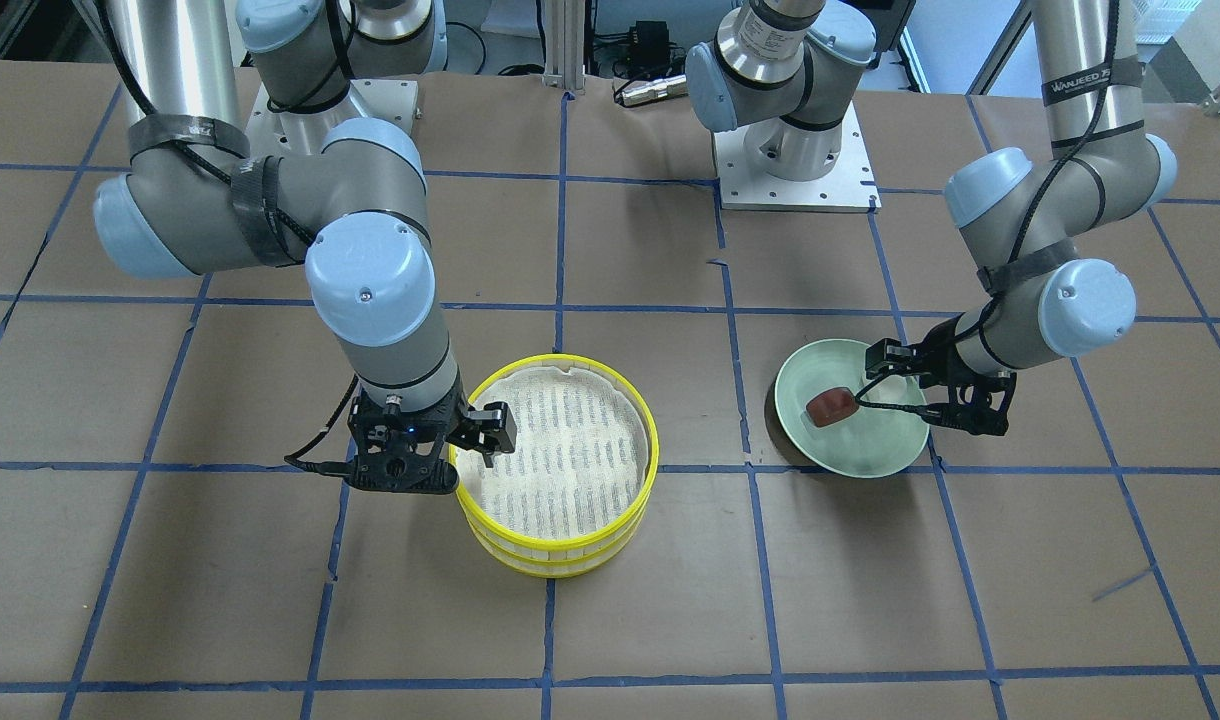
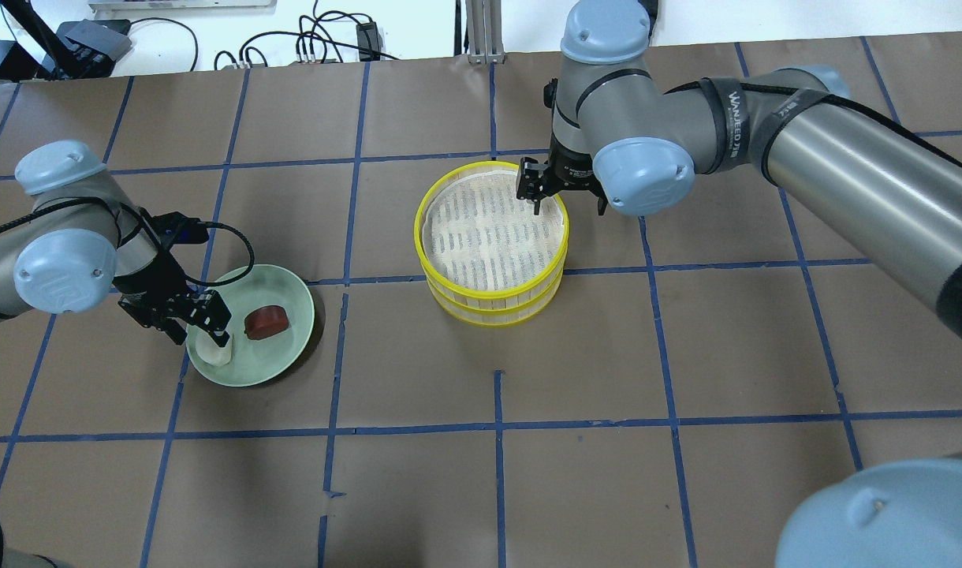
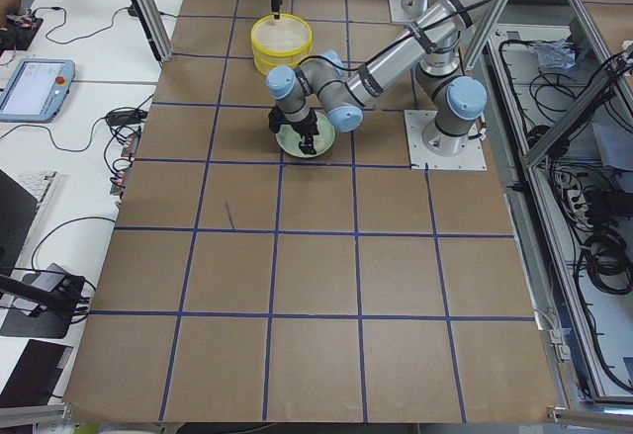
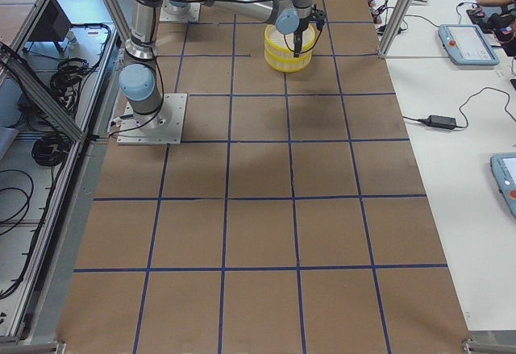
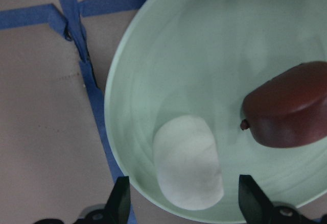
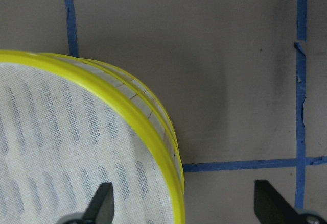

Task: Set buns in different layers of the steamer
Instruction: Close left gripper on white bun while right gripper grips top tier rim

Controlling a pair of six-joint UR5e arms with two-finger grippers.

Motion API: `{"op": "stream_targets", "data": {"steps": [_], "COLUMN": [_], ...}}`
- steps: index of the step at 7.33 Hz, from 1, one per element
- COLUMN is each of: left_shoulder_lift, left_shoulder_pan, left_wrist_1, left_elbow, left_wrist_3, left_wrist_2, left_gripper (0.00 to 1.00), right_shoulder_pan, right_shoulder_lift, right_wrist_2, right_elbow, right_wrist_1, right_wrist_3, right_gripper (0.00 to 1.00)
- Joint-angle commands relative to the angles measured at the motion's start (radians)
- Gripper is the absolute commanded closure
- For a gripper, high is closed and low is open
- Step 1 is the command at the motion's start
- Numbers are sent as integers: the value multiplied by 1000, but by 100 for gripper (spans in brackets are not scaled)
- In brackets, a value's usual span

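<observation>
I should next use my right gripper to pick up the upper tray by its yellow rim (image 6: 171,173), so that the steamer's layers come apart for the white bun.
The white bun (image 5: 188,163) and the reddish-brown toy sweet potato (image 5: 286,112) lie side by side on a pale green plate (image 5: 204,55). In the overhead view the white bun (image 2: 215,351) is at the plate's near left and the toy sweet potato (image 2: 266,322) is in the middle. My left gripper (image 2: 201,338) is open just above the white bun, one finger on each side (image 5: 184,203). The two-layer yellow-rimmed steamer (image 2: 449,300) stands mid-table, its top tray empty. My right gripper (image 2: 568,207) is open and straddles the steamer's rim (image 6: 153,142).
The table is brown paper with a grid of blue tape lines (image 2: 497,426). The plate (image 1: 870,445) and the steamer (image 1: 555,555) stand about one grid square apart. The arm base plates (image 1: 795,170) are at the robot's side of the table.
</observation>
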Motion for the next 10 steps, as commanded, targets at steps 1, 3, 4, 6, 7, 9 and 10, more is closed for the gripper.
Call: {"op": "stream_targets", "data": {"steps": [1, 3, 4, 6, 7, 9, 10], "left_shoulder_lift": [-3, -5, -5, -3, 12, 81, 112], "left_shoulder_pan": [-1, -3, -3, -9, -14, -70, -108], "left_wrist_1": [0, 0, 0, 79, 80, 43, -34], "left_elbow": [-1, 0, 0, 0, 8, 61, 101], "left_wrist_3": [0, 0, 0, 6, -2, -37, -64], "left_wrist_2": [-3, -3, -3, -8, -6, 6, 11], "left_gripper": [42, 64, 94, 100, 100, 100, 100], "right_shoulder_pan": [1, 1, 1, -2, -2, -44, -105], "right_shoulder_lift": [15, 15, 15, 0, -3, -88, -133], "right_wrist_2": [2, 5, 3, 0, -1, 0, 0], "right_elbow": [12, 13, 13, 30, 21, 16, 18], "right_wrist_1": [-34, -27, -27, -24, -21, 89, 145], "right_wrist_3": [2, 7, 7, -13, -15, -34, -74], "right_gripper": [42, 87, 91, 93, 94, 95, 95]}}
